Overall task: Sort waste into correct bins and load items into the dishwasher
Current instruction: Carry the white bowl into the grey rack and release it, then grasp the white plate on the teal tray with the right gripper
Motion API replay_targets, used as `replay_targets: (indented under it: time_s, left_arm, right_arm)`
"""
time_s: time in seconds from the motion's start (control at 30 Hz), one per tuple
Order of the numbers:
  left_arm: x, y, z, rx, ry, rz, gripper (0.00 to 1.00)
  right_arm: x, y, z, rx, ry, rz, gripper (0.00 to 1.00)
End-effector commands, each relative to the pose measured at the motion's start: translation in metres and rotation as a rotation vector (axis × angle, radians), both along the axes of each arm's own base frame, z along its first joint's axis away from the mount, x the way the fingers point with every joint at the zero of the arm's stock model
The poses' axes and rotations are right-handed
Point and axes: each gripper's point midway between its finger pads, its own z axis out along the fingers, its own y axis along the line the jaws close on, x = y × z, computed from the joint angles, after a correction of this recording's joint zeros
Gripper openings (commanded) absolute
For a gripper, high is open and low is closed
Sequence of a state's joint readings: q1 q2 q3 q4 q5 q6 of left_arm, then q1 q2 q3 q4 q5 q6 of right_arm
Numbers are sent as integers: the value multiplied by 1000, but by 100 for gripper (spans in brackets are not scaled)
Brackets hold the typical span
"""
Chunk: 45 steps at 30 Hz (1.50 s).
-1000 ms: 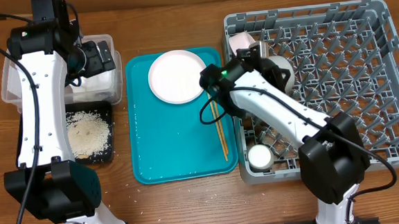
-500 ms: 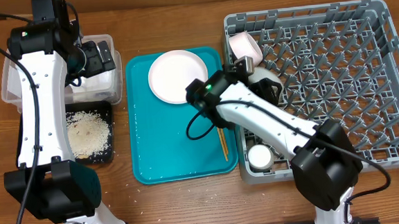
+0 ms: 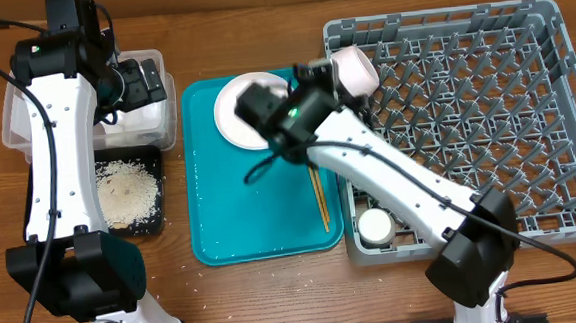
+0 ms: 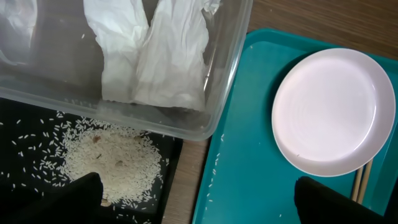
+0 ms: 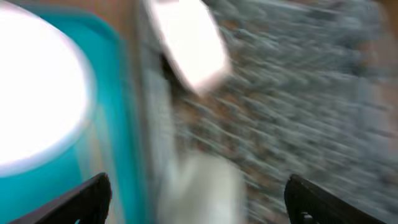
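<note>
I will next use my right gripper to grab the white plate (image 4: pixel 326 112) by the plate's rim on the side facing the rack. The opposite edge of the plate will stay free to load into the grey rack.
My left gripper (image 4: pixel 199 200) hangs open over the gap between the black tray and the teal tray, holding nothing. Crumpled white napkins (image 4: pixel 155 56) lie in the clear tub (image 3: pixel 15 123). Rice (image 4: pixel 112 158) is heaped in the black tray (image 3: pixel 156 222). The white plate (image 4: pixel 326 112) sits at the back of the teal tray, partly under my right arm. Two chopsticks (image 3: pixel 318 195) lie along that tray's right side. My right gripper (image 3: pixel 308 80) is open and empty at the rack's left wall. The right wrist view is blurred. A white bowl (image 3: pixel 356 69) and a small cup (image 3: pixel 375 226) stand in the grey rack (image 3: pixel 484 89).
The teal tray (image 3: pixel 231 215) lies between the bins and the rack, with a few stray rice grains on it. My right arm crosses from the front right over the rack's left side. The left arm's white link runs down the table's left edge.
My right gripper has opened and swung left, from inside the rack's left side to the rack's left wall. The left arm has not moved.
</note>
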<state>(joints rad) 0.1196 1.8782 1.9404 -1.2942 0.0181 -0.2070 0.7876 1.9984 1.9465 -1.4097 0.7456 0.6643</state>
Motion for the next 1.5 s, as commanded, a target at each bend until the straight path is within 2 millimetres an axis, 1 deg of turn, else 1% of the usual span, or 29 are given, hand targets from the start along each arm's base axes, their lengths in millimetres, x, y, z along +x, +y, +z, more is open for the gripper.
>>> replay_targets:
  time_s: [0.0, 0.07, 0.1, 0.17, 0.2, 0.23, 0.27, 0.3, 0.33, 0.37, 0.47, 0.6, 0.63, 0.7, 0.8, 0.87, 0.93, 0.97, 1.03, 1.3, 1.37, 1.4, 1.47]
  left_arm:
    - [3, -1, 8, 7, -23, -14, 100]
    - [3, -1, 8, 7, -23, -14, 100]
    - [3, -1, 8, 7, -23, -14, 100]
    - [3, -1, 8, 7, -23, -14, 100]
    - [3, -1, 8, 7, -23, -14, 100]
    - [3, -1, 8, 7, -23, -14, 100]
    - [3, -1, 8, 7, -23, -14, 100]
    - [3, -1, 8, 7, -23, -14, 100]
    - [3, -1, 8, 7, -23, -14, 100]
    - [3, -1, 8, 7, -23, -14, 100]
    - [3, -1, 8, 7, -23, -14, 100]
    - [3, -1, 8, 6, -23, -14, 100]
    - [3, -1, 8, 7, -23, -14, 100]
    - [3, -1, 8, 7, -23, -14, 100]
    - [3, -1, 8, 7, -23, -14, 100]
    - [3, -1, 8, 7, -23, -14, 100]
    - [3, -1, 8, 7, -23, -14, 100]
    - [3, -1, 8, 7, -23, -14, 100]
    - [3, -1, 8, 7, -23, -14, 100]
    - [3, -1, 8, 7, -23, -14, 100]
    - [3, -1, 8, 7, -23, -14, 100]
    - [3, -1, 8, 7, -23, -14, 100]
    - [3, -1, 8, 7, -23, -14, 100]
  right_arm:
    - [10, 55, -6, 278, 113, 193, 90]
    - [22, 79, -9, 394, 104, 255, 88]
    - [29, 87, -11, 436, 94, 266, 86]
    - [42, 93, -18, 486, 77, 269, 80]
    - [48, 93, -26, 500, 77, 261, 77]
    - [51, 94, -30, 508, 80, 259, 75]
    - [56, 95, -38, 516, 89, 253, 72]
    - [62, 97, -54, 525, 109, 240, 68]
    - [64, 97, -62, 525, 119, 236, 66]
    - [68, 96, -79, 518, 139, 214, 62]
    - [71, 93, -107, 502, 176, 179, 56]
    - [72, 86, -138, 482, 220, 128, 50]
    - [74, 81, -149, 479, 235, 100, 48]
    - [74, 76, -158, 469, 251, 81, 47]
    - [75, 72, -163, 466, 261, 71, 47]
    - [74, 72, -167, 462, 267, 69, 44]
    - [74, 71, -176, 454, 279, 65, 44]
    - [73, 71, -184, 446, 292, 61, 43]
    - [72, 71, -190, 442, 299, 59, 43]
    - [79, 77, -190, 462, 273, 74, 30]
    - [79, 79, -191, 472, 281, 86, 26]
    - [78, 80, -191, 473, 286, 95, 20]
    - [77, 82, -191, 471, 287, 101, 4]
